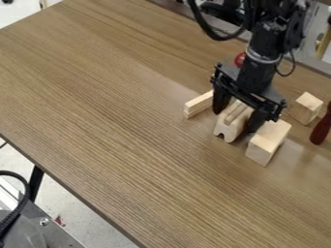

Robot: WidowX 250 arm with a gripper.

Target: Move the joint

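The gripper picks up the pale notched block by its long sides next, to move the joint.
The gripper (236, 117) hangs at the right of the camera view, low over a group of wooden pieces. Its two fingers stand wide apart, one on each side of a pale block with a notched front end (228, 131), probably the joint. A grooved strip runs along the top of this block, and its rear part is hidden under the gripper. Whether the fingers touch its sides is hard to tell.
A two-layer wooden piece (197, 104) lies left of the gripper, and a larger rectangular block (266, 143) sits close on its right. Farther right are a small block (306, 107) and a dark red handle (321, 128). A red ball (240, 59) is behind the arm.
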